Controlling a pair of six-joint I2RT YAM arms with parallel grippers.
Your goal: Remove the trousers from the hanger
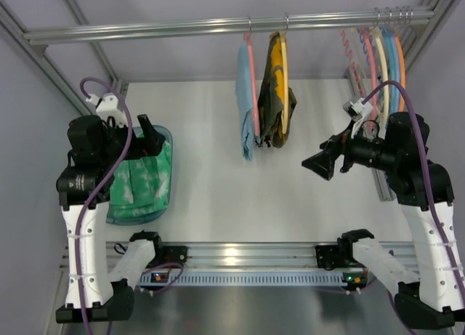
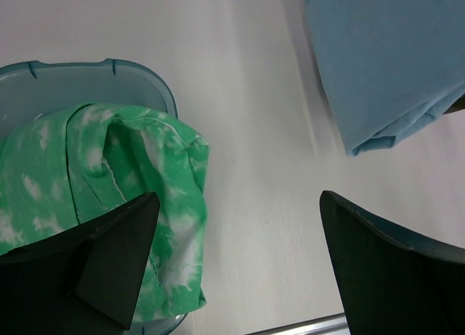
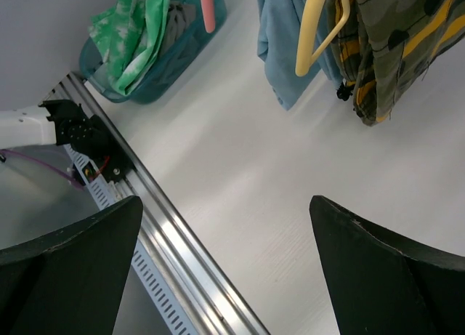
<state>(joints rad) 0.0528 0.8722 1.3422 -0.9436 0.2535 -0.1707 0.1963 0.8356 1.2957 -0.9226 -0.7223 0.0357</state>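
Note:
I need to unhook the salmon-pink hanger [image 1: 251, 62] and hand it over, so my left gripper needs to grab the hanger by its near arm [image 1: 254, 107] next, which leaves the hook and the trousers free.
The light blue trousers [image 1: 245, 106] hang folded over the salmon-pink hanger [image 1: 251, 62], whose silver hook sits on the overhead rod. The trousers' lower end shows in the left wrist view [image 2: 385, 66]. In the right wrist view the trousers [image 3: 280, 37] hang near a pink hanger tip [image 3: 209, 8]. My left gripper [image 1: 150, 140] is open above the basket, well left of the trousers, with table and some of the basket's cloth between its fingers [image 2: 238, 204]. My right gripper [image 1: 320, 165] is open to the right of the hanging clothes, pointing left, also empty [image 3: 226, 204].
A teal basket [image 1: 134, 217] at the left holds green-and-white cloth [image 1: 145, 176]. A yellow hanger with a yellow-and-dark patterned garment [image 1: 277, 95] hangs right beside the trousers. Several bare hangers [image 1: 381, 59] hang at the rod's right end. A metal rail [image 1: 247, 253] runs along the near edge.

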